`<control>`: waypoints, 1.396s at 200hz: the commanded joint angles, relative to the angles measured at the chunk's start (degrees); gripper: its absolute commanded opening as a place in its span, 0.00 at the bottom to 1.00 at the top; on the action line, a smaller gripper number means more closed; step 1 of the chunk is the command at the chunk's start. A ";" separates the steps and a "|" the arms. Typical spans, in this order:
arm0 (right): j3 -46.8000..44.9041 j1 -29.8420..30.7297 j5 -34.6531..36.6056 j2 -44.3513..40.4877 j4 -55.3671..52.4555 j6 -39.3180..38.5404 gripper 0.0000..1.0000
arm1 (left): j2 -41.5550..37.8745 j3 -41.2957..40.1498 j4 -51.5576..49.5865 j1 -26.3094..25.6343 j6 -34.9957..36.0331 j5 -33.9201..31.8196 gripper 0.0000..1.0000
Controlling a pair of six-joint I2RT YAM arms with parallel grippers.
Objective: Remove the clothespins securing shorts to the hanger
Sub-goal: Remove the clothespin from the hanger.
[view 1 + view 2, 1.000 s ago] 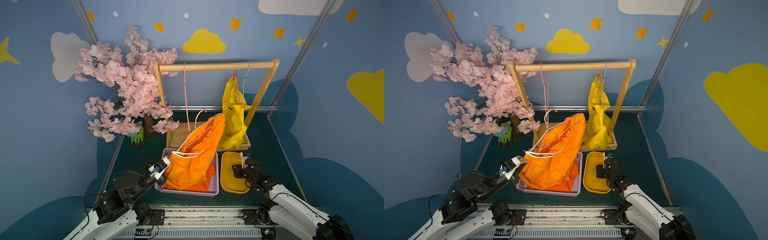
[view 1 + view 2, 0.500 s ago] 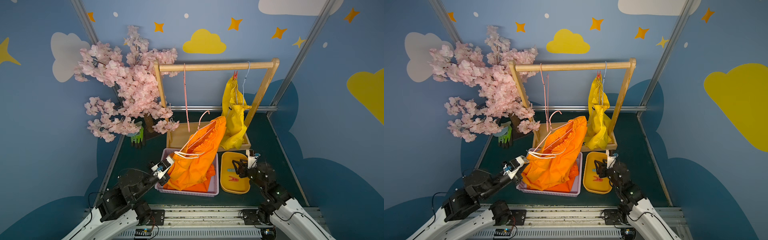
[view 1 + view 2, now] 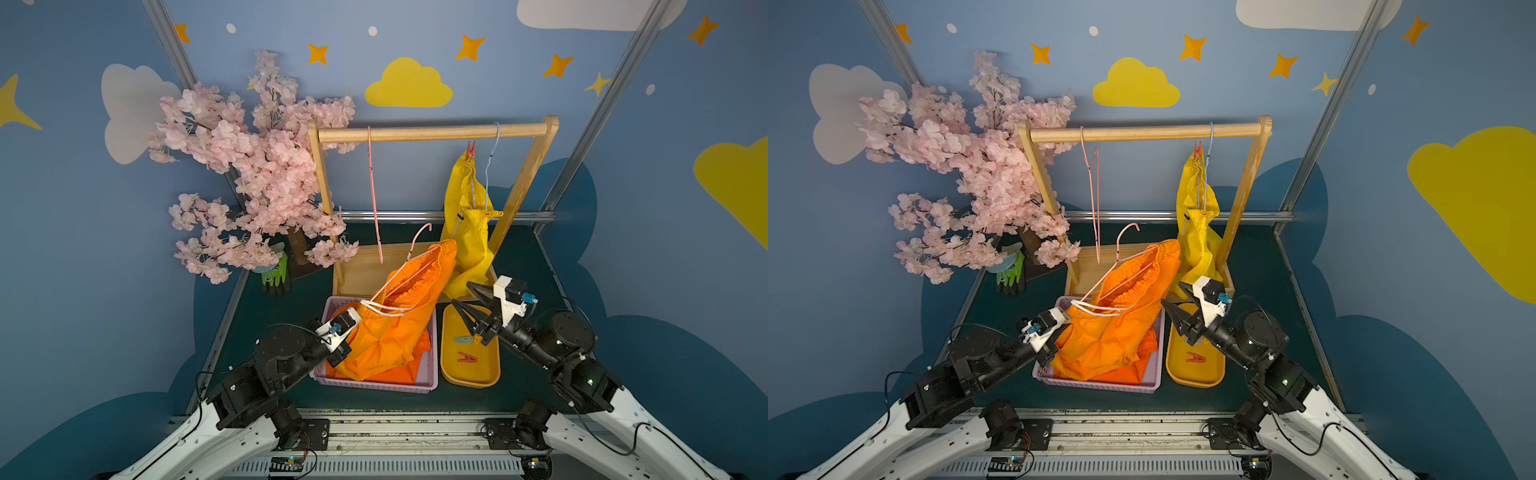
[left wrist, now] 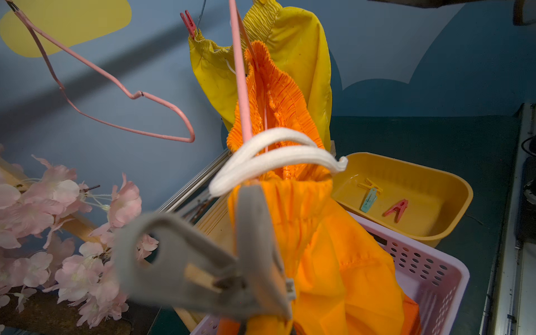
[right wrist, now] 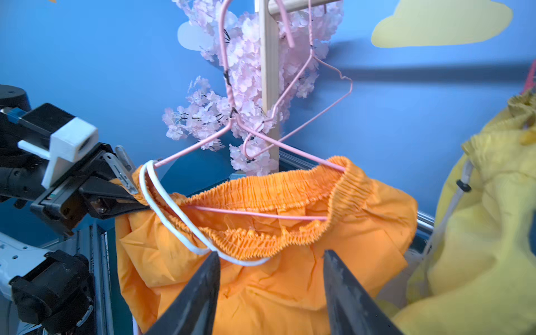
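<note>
The right gripper grabs the pink hanger by its neck just below the hook next, to leave the clothespin free to remove.
Orange shorts (image 3: 399,324) hang on a pink hanger (image 5: 261,216) over the lilac basket. My left gripper (image 5: 136,200) is shut on their waist corner. A grey clothespin (image 4: 203,261) is clipped there, right above the fingers. My right gripper (image 3: 460,294) is open and empty above the yellow tray (image 3: 469,376), pointing at the orange shorts (image 5: 290,290). Teal (image 4: 369,200), red (image 4: 397,209) and yellow (image 4: 371,184) clothespins lie in the tray. Yellow shorts (image 3: 469,232) hang from the rail hanger by a red clothespin (image 3: 470,148).
The lilac basket (image 3: 374,384) holds more orange fabric (image 3: 399,376) under the held shorts. An empty pink hanger (image 3: 374,195) hangs on the wooden rail (image 3: 432,133). A pink blossom tree (image 3: 257,174) and green gloves (image 3: 276,274) stand at the back left.
My right gripper rose from the yellow tray, opened wider and swung towards the orange shorts. A red clothespin now lies in the tray. The left gripper and the shorts sank slightly.
</note>
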 commanded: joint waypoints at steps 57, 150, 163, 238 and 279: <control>8.59 3.89 -4.00 10.06 8.62 -7.04 0.62 | 2.00 1.60 8.08 0.25 -3.10 3.18 0.03; 15.22 3.96 0.67 20.74 15.99 -6.21 0.53 | 3.96 1.20 10.53 0.21 -3.00 4.56 0.03; 16.53 3.98 1.30 22.63 15.91 -5.61 0.52 | 3.83 1.23 10.62 0.21 -3.08 4.65 0.03; 17.08 3.84 5.69 25.13 18.13 -0.92 0.31 | 3.15 0.54 10.71 0.21 -2.91 5.26 0.03; 16.88 2.68 6.21 25.70 18.19 0.63 0.00 | 2.60 0.19 10.70 0.21 -3.17 6.35 0.13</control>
